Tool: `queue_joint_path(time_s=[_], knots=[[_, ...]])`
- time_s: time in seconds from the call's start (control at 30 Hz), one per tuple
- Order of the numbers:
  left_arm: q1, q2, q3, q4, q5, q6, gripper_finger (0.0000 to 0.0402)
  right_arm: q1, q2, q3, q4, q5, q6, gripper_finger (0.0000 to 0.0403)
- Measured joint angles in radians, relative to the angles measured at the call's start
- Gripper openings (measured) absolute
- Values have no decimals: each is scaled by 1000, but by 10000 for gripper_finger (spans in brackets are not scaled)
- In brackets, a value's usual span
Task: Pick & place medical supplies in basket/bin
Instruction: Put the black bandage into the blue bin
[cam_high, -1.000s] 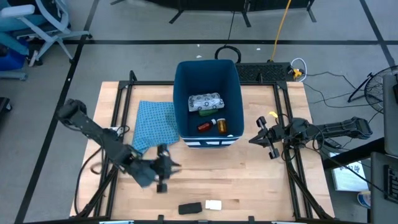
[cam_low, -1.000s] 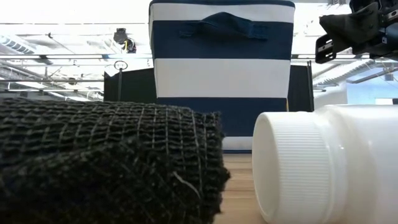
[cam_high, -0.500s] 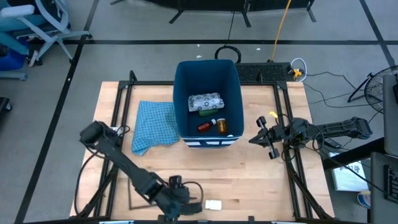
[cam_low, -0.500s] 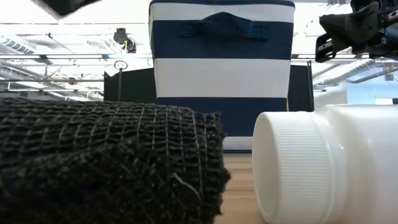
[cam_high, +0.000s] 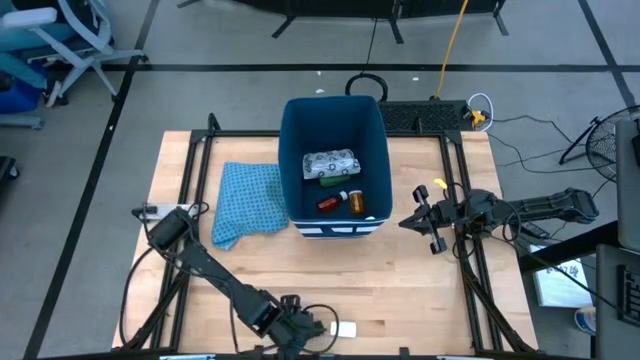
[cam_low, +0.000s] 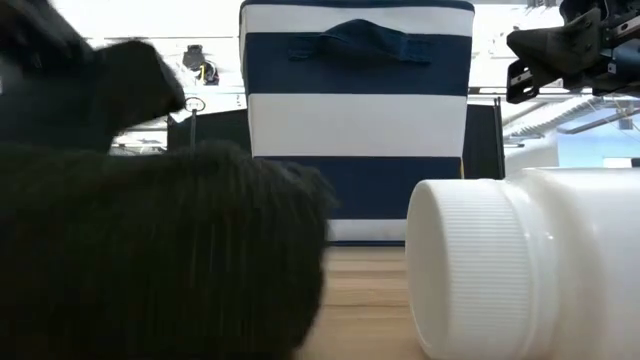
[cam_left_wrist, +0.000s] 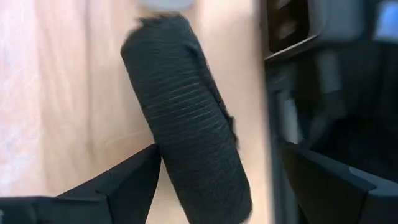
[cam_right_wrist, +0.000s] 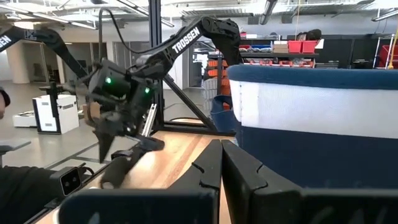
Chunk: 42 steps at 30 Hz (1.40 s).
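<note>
I should next grab the black roll with my left gripper by its wrapped body (cam_left_wrist: 196, 143), so that I can put the roll in the bin.
The black oblong (cam_left_wrist: 180, 106), a mesh-wrapped roll, lies on its side on the wood near the table's front edge. My left gripper (cam_high: 303, 328) is down over it, open, one finger on each side. A small white bottle (cam_high: 344, 328) with a ribbed cap (cam_low: 470, 265) lies beside it. The dark-blue bin (cam_high: 335, 125) stands at the far middle and holds a white packet (cam_high: 330, 162), a green oblong (cam_high: 335, 180), a red piece (cam_high: 328, 203) and an orange pill bottle (cam_high: 356, 202). My right gripper (cam_high: 425, 222) hangs shut to the right of the bin. My left gripper's fingers come from above and lie across the black oblong, straddling its near half. One finger (cam_left_wrist: 134, 177) stands close against the roll's side (cam_left_wrist: 163, 155). I cannot tell whether it touches. The roll lies flat on the table.
A blue patterned cloth (cam_high: 248, 200) lies left of the bin. Black frame rails (cam_high: 190, 180) run along both sides of the table. Bare wood (cam_high: 400, 285) lies between the bin and the front edge. The near table edge is just past the roll.
My left gripper has swung from the left middle of the table toward the near edge and to the right, and has come down over the black oblong. In the low view its dark bulk now stands around the roll. My right gripper has kept still.
</note>
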<state>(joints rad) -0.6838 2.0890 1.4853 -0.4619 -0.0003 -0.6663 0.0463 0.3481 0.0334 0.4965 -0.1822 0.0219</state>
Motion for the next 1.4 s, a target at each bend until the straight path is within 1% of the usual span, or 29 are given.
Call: queue_joint_path(time_s=[0.13,0.43,0.53,0.63,0.77,0.9,1.0,1.07,1.13,1.27,1.4], knots=[[11,26,0,-46,0,9,335,0,0,0,0,1,0,0],[31,37,2,-50,19,57,335,0,0,0,0,2,0,0],[40,36,2,-52,24,50,321,0,0,0,0,2,1,0],[51,36,1,-59,42,32,276,0,0,0,0,2,4,0],[68,36,-1,-68,74,41,191,0,0,0,0,2,4,0],[76,22,-3,-66,96,126,113,0,0,0,0,2,3,0],[73,-13,-4,-69,82,190,81,0,0,0,0,2,3,0],[69,-52,-4,-92,56,223,79,0,0,0,0,2,2,0],[62,-95,-4,-135,4,247,84,0,0,0,0,2,2,0],[41,-219,-17,-259,-132,272,113,0,0,0,-1,2,4,0],[3,-386,-76,-323,-279,286,112,0,0,0,-8,0,7,0]])
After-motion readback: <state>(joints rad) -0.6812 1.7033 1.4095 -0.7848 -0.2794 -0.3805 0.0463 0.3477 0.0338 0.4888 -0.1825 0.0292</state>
